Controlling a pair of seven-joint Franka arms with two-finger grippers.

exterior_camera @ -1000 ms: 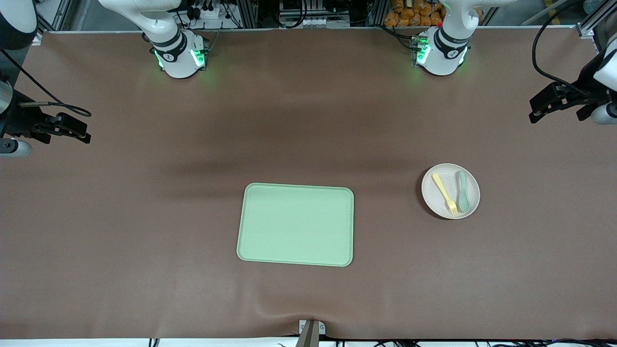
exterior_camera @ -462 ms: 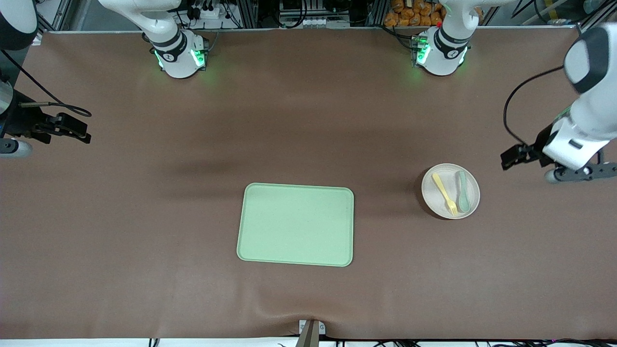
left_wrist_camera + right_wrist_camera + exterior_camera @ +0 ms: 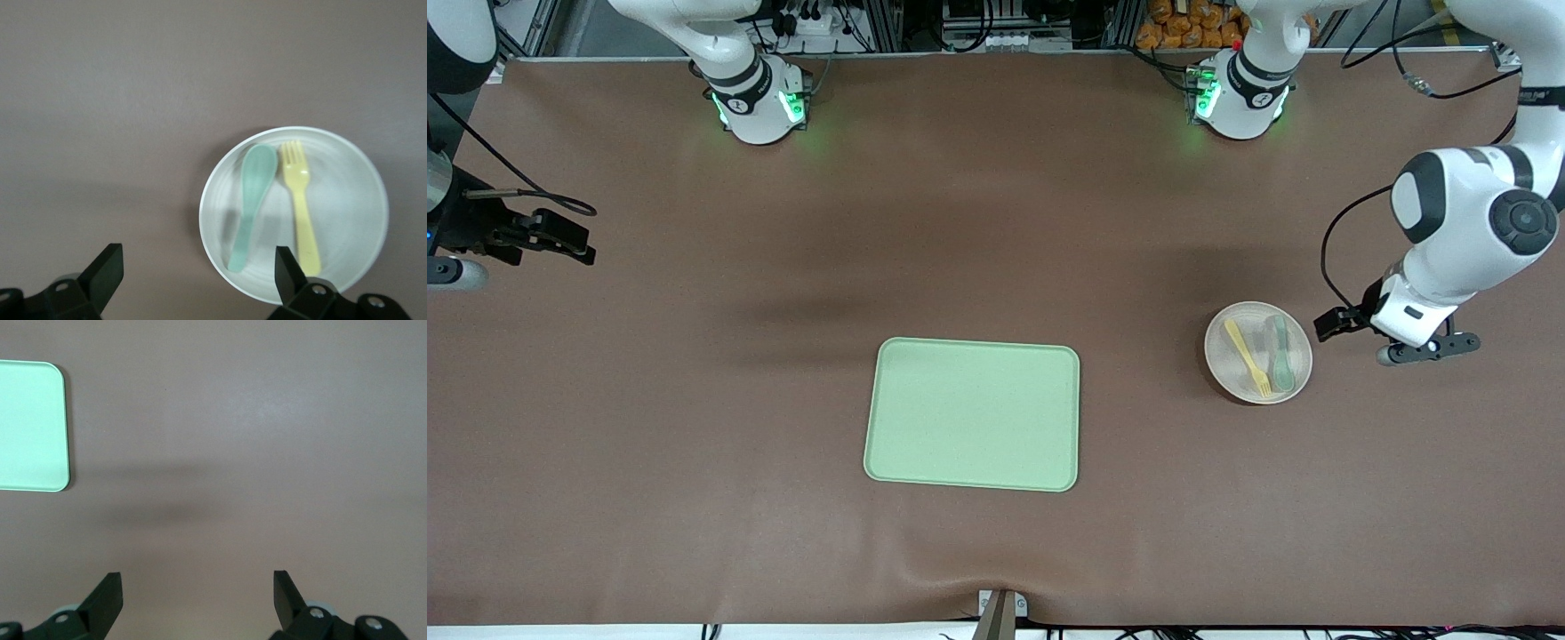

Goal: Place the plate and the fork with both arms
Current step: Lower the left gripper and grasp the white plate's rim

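My left gripper grabs the pale plate by its rim next, so the yellow fork rides along undisturbed to the pale plate's place.
The pale plate lies on the table toward the left arm's end. On it lie the yellow fork and a grey-green spoon, side by side. My left gripper hovers just beside the plate's rim, open and empty. In the left wrist view the plate, fork and spoon show ahead of the open left gripper. My right gripper waits at the right arm's end of the table, open and empty, as the right wrist view shows.
A light green rectangular tray lies in the middle of the table, nearer the front camera than the plate; its corner shows in the right wrist view. A brown mat covers the table.
The left arm has swung in from the table's edge and come down beside the plate. The right arm, plate, fork and tray have not moved.
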